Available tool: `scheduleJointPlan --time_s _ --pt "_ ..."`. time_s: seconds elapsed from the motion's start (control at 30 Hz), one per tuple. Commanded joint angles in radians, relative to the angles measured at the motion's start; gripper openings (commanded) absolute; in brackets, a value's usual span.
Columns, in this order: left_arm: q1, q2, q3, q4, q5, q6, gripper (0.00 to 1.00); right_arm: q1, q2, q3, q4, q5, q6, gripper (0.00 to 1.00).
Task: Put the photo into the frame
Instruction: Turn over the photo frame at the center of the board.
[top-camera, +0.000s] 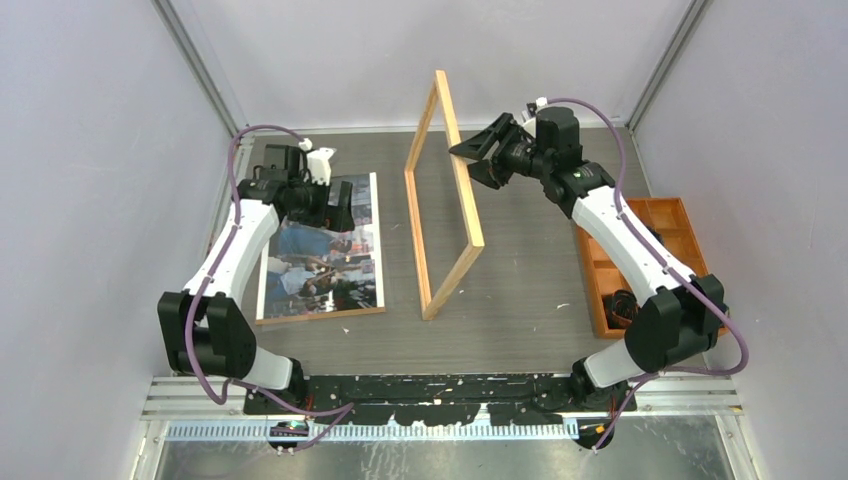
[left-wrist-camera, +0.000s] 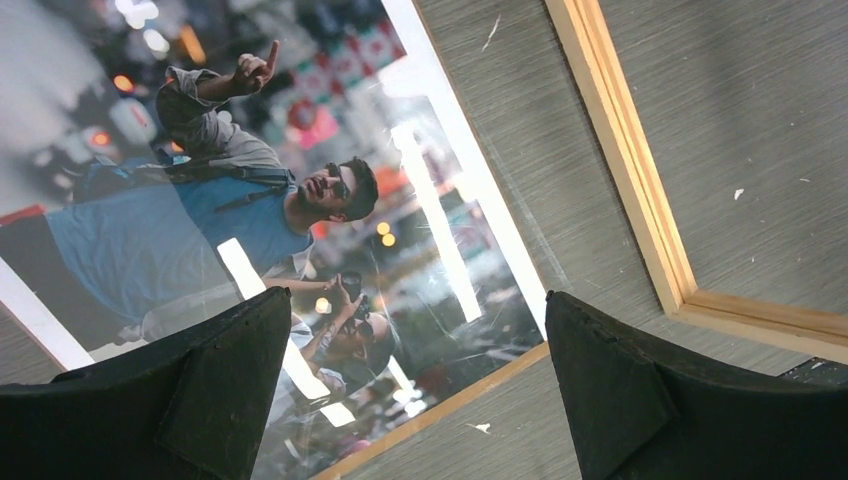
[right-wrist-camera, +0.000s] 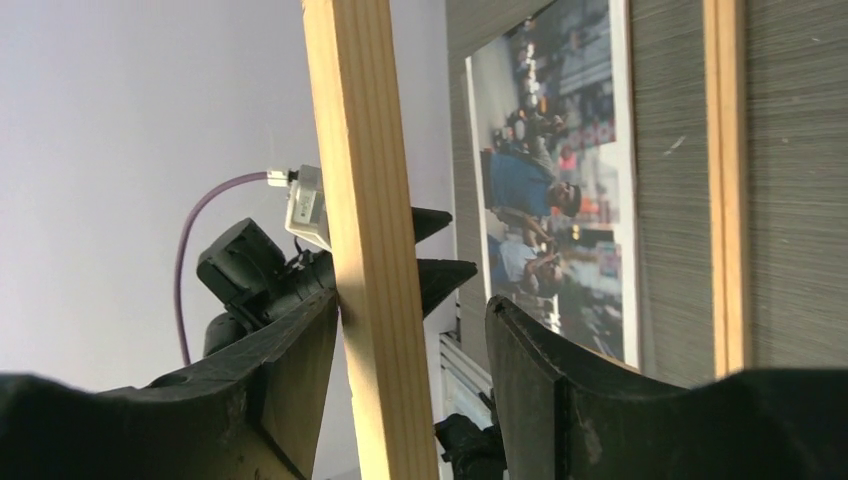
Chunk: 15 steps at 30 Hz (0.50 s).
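Observation:
My right gripper needs to grab the frame next by the middle of its raised bar (top-camera: 461, 168), so that it can lay the frame down flat on the table.
The photo (top-camera: 320, 255) lies face up on the table at the left, and its glossy print (left-wrist-camera: 300, 200) fills about the left half of the left wrist view. Just over its far right part hangs my left gripper (top-camera: 328, 212), open and empty (left-wrist-camera: 418, 300). The thin light-wood frame (top-camera: 419, 240) stands tilted on one long edge mid-table. My right gripper (top-camera: 465, 163) is at its raised upper bar (right-wrist-camera: 370, 200). That bar passes between the parted jaws (right-wrist-camera: 413, 300): one finger (right-wrist-camera: 290, 350) lies against it and the other (right-wrist-camera: 540, 370) stands clear. The photo (right-wrist-camera: 555, 190) shows beyond the bar.
An orange compartment tray (top-camera: 680, 215) sits at the right edge of the table, beside my right arm, with a dark object (top-camera: 622, 305) in its near compartment. Grey walls close in the left, back and right. The frame's lower bar (left-wrist-camera: 640, 200) rests close to the photo's right edge.

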Motion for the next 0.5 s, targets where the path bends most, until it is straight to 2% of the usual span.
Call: scheduleJointPlan --time_s 0.0,0.23,0.47 --pt "-0.004 -0.002 0.010 0.016 -0.018 0.001 1.00 -0.017 -0.069 0.066 -0.158 0.016 -0.120 0.61" --pt "-0.011 -0.002 -0.003 0.017 -0.041 0.018 1.00 -0.028 -0.116 0.094 -0.242 0.064 -0.187 0.61" --pt "-0.012 -0.001 -0.012 0.009 -0.051 0.026 1.00 -0.028 -0.107 0.169 -0.499 0.165 -0.366 0.61"
